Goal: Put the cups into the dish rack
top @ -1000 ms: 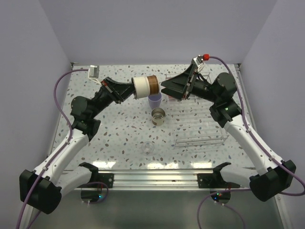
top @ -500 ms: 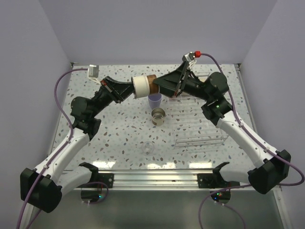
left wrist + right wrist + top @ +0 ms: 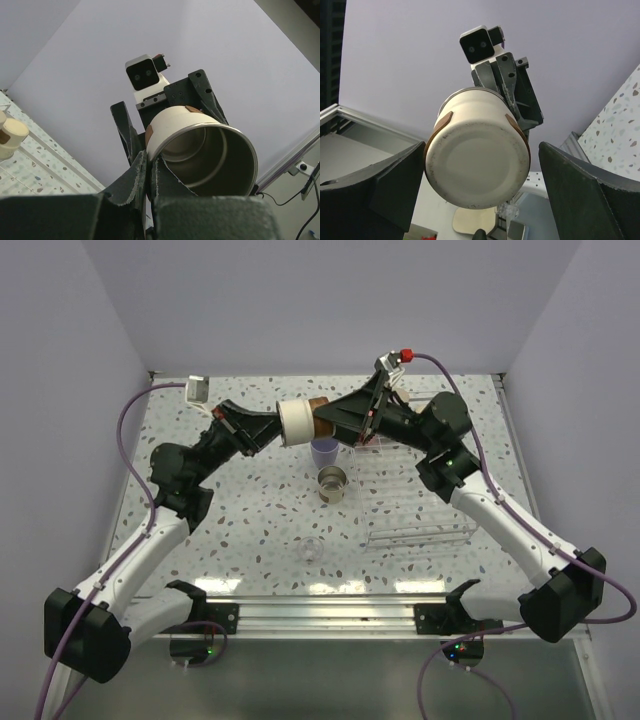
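The cup's base (image 3: pixel 322 417) is ready for my right gripper to close on: the fingers reach past the cup's base, beside the cup's brown band.
A short beige cup (image 3: pixel 300 422) with a brown band hangs sideways in the air, above the back middle of the table. My left gripper (image 3: pixel 281 427) is shut on its rim (image 3: pixel 148 160), and the cup's shiny inside (image 3: pixel 210 155) faces the left wrist camera. My right gripper (image 3: pixel 324 424) is open, with one finger (image 3: pixel 395 185) on each side of the cup's base (image 3: pixel 477 170). A lavender cup (image 3: pixel 324 453) and a metal-lined cup (image 3: pixel 332 483) stand on the table below. The clear dish rack (image 3: pixel 420 532) lies to their right.
A small clear object (image 3: pixel 312 548) lies on the speckled table near the front middle. The right arm's wrist (image 3: pixel 445 425) hangs over the back of the rack. White walls close the table in at the back and on both sides.
My right gripper has moved left from above the rack, and its open fingers now stand on either side of the cup's base. The left arm and the cup have stayed still.
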Robot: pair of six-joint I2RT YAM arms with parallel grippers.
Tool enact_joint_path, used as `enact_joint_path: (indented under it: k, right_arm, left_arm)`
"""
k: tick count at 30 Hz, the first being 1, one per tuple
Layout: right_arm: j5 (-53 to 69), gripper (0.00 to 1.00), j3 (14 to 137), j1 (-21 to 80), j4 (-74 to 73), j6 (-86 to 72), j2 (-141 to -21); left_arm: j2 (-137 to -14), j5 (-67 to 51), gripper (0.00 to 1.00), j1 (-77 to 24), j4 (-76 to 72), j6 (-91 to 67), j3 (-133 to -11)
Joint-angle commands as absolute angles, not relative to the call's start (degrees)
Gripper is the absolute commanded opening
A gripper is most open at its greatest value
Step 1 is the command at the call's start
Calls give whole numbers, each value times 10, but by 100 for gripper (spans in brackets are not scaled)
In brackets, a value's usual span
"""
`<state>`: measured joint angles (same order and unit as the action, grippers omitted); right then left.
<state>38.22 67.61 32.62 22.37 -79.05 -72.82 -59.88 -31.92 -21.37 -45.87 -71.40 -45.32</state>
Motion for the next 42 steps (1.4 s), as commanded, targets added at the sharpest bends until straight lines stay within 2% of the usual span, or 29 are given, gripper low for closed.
enact_joint_path:
  k: [1,5,6,8,9,12,15,16,19,23,25,26,28,29,31,34,39,42]
  right_arm:
    - [367,97,686,330,262,-791,-729]
    - [360,91,675,330,274,-795,-729]
    - [360,80,675,330,276,-795,-730]
    - [363,65,676,331,280,-799,-732]
    - [364,46,676,331,282,-798,-734]
    - [365,18,672,332,282,-797,-734]
    - [363,3,664,331,274,-792,-730]
    - [363,0,664,331,272,-788,-730]
    - [362,0,663,332,267,-784,-727]
    - [360,0,662,331,260,-779,-725]
    - [359,0,662,331,258,-775,-725]
    - [359,0,661,332,254,-773,-724]
    - [360,0,660,331,252,-771,-723]
    - [360,0,660,331,250,-770,-723]
    - [360,0,660,331,246,-763,-722]
    - [362,0,672,330,216,-734,-721]
    - [352,0,736,327,64,-634,-715]
    - [317,0,782,322,-54,-532,-715]
  left_arm:
    - [-599,-328,0,-210,-496,-722,-453]
    - [-599,-333,0,-210,-491,-718,-452]
    - [-599,-334,0,-210,-489,-717,-453]
    - [-598,-336,0,-210,-483,-714,-452]
    - [-599,-337,0,-210,-481,-710,-452]
    - [-596,-335,0,-209,-457,-697,-457]
    - [-594,-328,0,-209,-416,-678,-468]
    - [-593,-327,0,-208,-397,-673,-470]
    - [-592,-321,9,-205,-365,-658,-479]
    - [-587,-323,37,-200,-338,-644,-485]
    - [-584,-326,44,-193,-323,-638,-486]
    - [-583,-329,54,-189,-316,-636,-489]
    - [-578,-331,63,-178,-296,-628,-490]
    - [-577,-334,73,-173,-287,-625,-494]
    - [-576,-337,77,-157,-239,-604,-504]
    - [-570,-360,90,-116,-193,-581,-519]
    - [-564,-367,96,-41,-96,-518,-544]
    - [-576,-291,100,-39,99,-406,-614]
